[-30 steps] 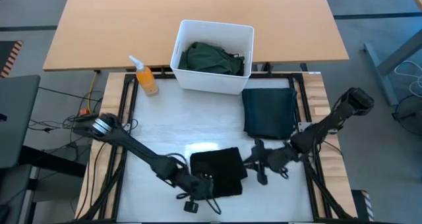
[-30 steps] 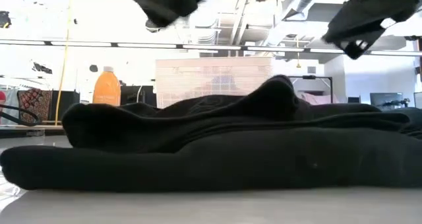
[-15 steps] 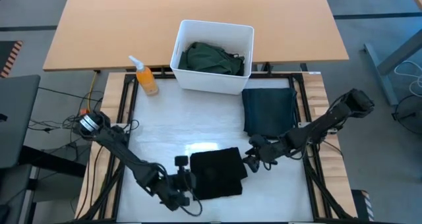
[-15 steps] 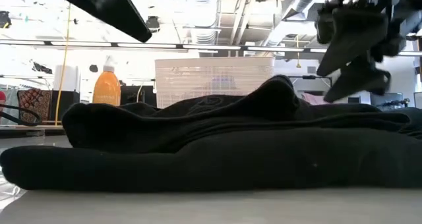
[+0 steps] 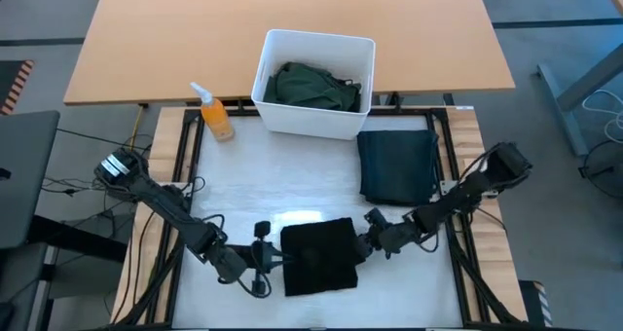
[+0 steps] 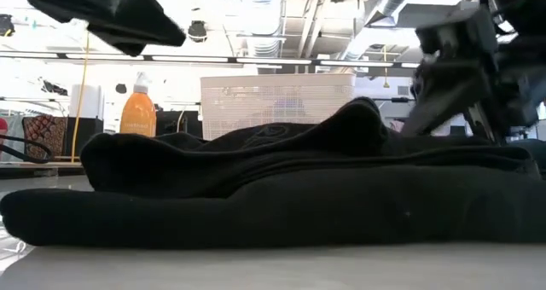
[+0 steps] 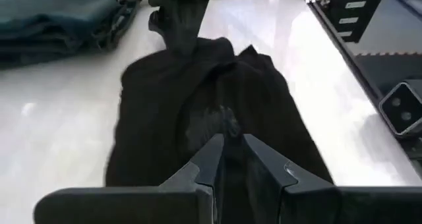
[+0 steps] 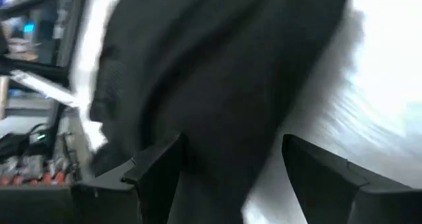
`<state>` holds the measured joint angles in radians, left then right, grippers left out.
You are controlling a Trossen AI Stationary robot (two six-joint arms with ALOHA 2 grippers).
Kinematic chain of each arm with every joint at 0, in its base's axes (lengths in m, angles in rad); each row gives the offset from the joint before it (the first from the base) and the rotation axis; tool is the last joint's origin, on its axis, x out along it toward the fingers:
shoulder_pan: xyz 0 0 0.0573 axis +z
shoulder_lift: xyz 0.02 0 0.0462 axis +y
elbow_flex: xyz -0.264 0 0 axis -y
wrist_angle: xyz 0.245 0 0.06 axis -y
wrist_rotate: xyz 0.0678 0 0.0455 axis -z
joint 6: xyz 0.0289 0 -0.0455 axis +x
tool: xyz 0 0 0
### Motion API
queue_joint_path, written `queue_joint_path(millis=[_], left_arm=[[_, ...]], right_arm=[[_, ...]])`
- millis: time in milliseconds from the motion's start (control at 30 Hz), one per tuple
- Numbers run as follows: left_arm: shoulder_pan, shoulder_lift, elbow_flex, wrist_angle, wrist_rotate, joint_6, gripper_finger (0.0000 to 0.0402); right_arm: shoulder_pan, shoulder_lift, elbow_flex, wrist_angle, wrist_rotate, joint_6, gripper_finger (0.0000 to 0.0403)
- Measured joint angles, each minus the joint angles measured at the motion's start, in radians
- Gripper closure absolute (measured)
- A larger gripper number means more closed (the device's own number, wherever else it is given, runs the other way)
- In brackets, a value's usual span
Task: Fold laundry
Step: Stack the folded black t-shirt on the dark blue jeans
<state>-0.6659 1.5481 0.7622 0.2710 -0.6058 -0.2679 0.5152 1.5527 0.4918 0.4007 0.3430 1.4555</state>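
Observation:
My right gripper grabs the black garment by its folded edge (image 5: 350,241) next, to stack it on the other folded garment (image 5: 397,164).
A folded black garment (image 5: 319,256) lies flat near the table's front edge, a thick layered stack in the low view (image 6: 273,179). My left gripper (image 5: 265,259) is at its left edge, its fingertips (image 7: 233,140) nearly together with only a slit between them, over the cloth (image 7: 198,85). My right gripper (image 5: 366,241) is at the garment's right edge, wide open (image 8: 234,143), with the black cloth (image 8: 198,72) running in between its fingers. In the low view it slants down onto the stack's right end (image 6: 452,111). My left gripper is well above the garment's left edge, its fingertips clear of the cloth. My right gripper's open fingers stand on either side of the garment's right edge (image 8: 217,158), slanting down from the table's right; I cannot tell whether they touch it.
A second folded dark garment (image 5: 397,165) lies at the right, behind the black one. A white bin (image 5: 268,54) at the far edge holds a green garment (image 5: 311,86). An orange spray bottle (image 5: 216,117) stands left of the bin. Bare white tabletop (image 5: 253,175) lies between.
My left gripper has drawn back from the garment's near left corner toward the table's left edge and risen a little. My right gripper has come down toward the garment's right edge, rolled about its own axis and opened wide. The garment has stayed in place.

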Motion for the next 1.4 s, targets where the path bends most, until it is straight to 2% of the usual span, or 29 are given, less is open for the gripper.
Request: queue_joint_path(millis=[133,333,500,600,700,833,867,1000,1133,1300,1400], left_arm=[[-0.018,-0.004,-0.053,-0.018,0.007,-0.111,0.0359],[-0.064,0.046,-0.178,0.001,0.014,-0.449,0.0359],[-0.073,0.151,-0.214,0.182,0.000,-0.495,0.0359],[-0.059,0.207,-0.214,0.280,0.024,-0.460,0.0359],[-0.041,0.244,-0.212,0.338,0.081,-0.451,0.0359],[-0.034,0.256,-0.207,0.338,0.117,-0.441,0.0359],[-0.034,0.255,-0.207,0.342,0.122,-0.429,0.0359],[-0.040,0.234,-0.207,0.347,0.128,-0.387,0.0359],[-0.042,0.205,-0.209,0.343,0.132,-0.351,0.0359],[-0.041,0.200,-0.209,0.346,0.093,-0.323,0.0359],[-0.041,0.199,-0.209,0.346,0.075,-0.322,0.0359]], right_arm=[[0.028,0.104,0.039,0.033,0.020,0.089,0.0114],[0.055,0.233,0.111,0.151,0.050,0.086,0.0115],[0.053,0.314,0.197,0.148,0.048,0.054,0.0126],[0.044,0.346,0.237,0.135,0.028,0.012,0.0159],[0.029,0.347,0.251,0.122,0.011,-0.048,0.0227],[-0.005,0.288,0.251,0.054,-0.021,-0.174,0.0352],[-0.018,0.263,0.248,0.019,-0.046,-0.214,0.0368],[-0.084,0.126,0.245,-0.138,-0.172,-0.325,0.0369],[-0.141,-0.037,0.246,-0.335,-0.239,-0.435,0.0369],[-0.214,-0.247,0.246,-0.564,-0.242,-0.547,0.0369],[-0.248,-0.362,0.246,-0.642,-0.220,-0.615,0.0369]])
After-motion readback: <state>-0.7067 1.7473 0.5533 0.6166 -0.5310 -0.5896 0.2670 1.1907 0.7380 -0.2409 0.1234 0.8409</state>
